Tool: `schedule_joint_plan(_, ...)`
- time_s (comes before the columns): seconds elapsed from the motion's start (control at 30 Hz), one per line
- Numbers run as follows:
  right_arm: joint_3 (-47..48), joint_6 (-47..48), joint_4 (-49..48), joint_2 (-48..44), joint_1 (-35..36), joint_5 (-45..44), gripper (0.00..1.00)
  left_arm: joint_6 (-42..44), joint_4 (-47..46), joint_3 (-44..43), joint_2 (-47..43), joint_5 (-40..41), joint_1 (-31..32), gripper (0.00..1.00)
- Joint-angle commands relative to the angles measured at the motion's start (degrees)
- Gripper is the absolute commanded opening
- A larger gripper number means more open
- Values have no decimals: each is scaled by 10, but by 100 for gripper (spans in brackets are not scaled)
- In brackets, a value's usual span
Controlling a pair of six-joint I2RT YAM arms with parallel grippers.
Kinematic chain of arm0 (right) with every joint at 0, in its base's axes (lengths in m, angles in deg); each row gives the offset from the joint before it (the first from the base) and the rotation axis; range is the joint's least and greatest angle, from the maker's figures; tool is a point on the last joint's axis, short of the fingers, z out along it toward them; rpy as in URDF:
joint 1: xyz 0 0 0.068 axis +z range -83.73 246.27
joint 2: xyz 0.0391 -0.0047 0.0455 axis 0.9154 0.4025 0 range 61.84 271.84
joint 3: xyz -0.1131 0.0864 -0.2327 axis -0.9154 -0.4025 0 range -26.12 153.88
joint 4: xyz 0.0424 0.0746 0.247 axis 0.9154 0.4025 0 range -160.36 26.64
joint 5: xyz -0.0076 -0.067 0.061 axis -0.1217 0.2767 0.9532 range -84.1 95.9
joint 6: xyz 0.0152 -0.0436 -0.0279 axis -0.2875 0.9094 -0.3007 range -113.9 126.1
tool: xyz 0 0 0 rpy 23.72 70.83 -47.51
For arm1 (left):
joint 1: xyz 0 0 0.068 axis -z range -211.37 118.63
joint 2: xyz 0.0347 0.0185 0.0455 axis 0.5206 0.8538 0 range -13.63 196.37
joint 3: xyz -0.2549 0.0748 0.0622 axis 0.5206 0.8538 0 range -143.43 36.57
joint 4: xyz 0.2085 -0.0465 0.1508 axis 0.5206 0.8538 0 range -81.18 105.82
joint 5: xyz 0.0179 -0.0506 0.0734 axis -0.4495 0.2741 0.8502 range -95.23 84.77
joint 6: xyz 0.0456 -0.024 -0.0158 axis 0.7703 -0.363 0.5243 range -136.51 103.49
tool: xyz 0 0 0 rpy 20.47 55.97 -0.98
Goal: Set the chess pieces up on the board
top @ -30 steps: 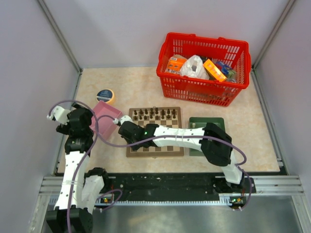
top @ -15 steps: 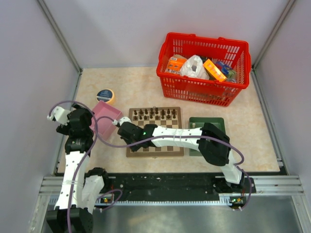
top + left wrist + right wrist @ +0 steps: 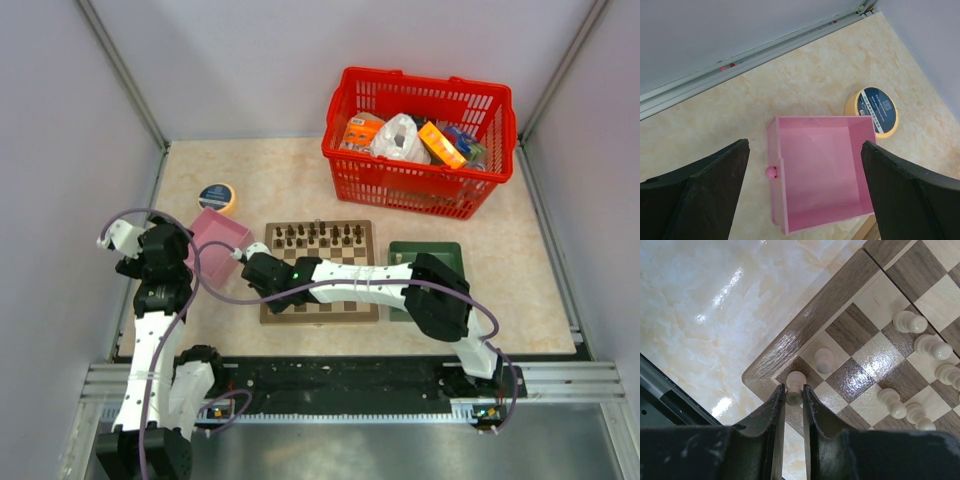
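Note:
I should open my right gripper now, because the cream chess piece's base is upright and the piece would stand on the dark corner square.
The wooden chessboard (image 3: pixel 320 272) lies at the table's middle, with dark pieces (image 3: pixel 322 235) along its far row. My right gripper (image 3: pixel 793 396) is shut on a cream chess piece (image 3: pixel 795 385) held over the board's dark corner square (image 3: pixel 799 371). Several more cream pieces (image 3: pixel 824 359) stand on nearby squares. In the top view the right gripper (image 3: pixel 262 270) is at the board's left edge. My left gripper (image 3: pixel 805 192) is open and empty above an empty pink box (image 3: pixel 822 170).
A red basket (image 3: pixel 420 140) of packets stands at the back right. A green tray (image 3: pixel 426 276) lies right of the board. A yellow tape roll (image 3: pixel 217 196) sits behind the pink box (image 3: pixel 218 240).
The right arm has shifted slightly left over the board's left edge. The left arm has not moved.

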Motion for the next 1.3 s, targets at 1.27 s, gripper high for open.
schedule_joint_plan(1.27, -103, -14, -50, -185, -56, -16, 41, 1, -16, -6, -11, -13, -7, 99)
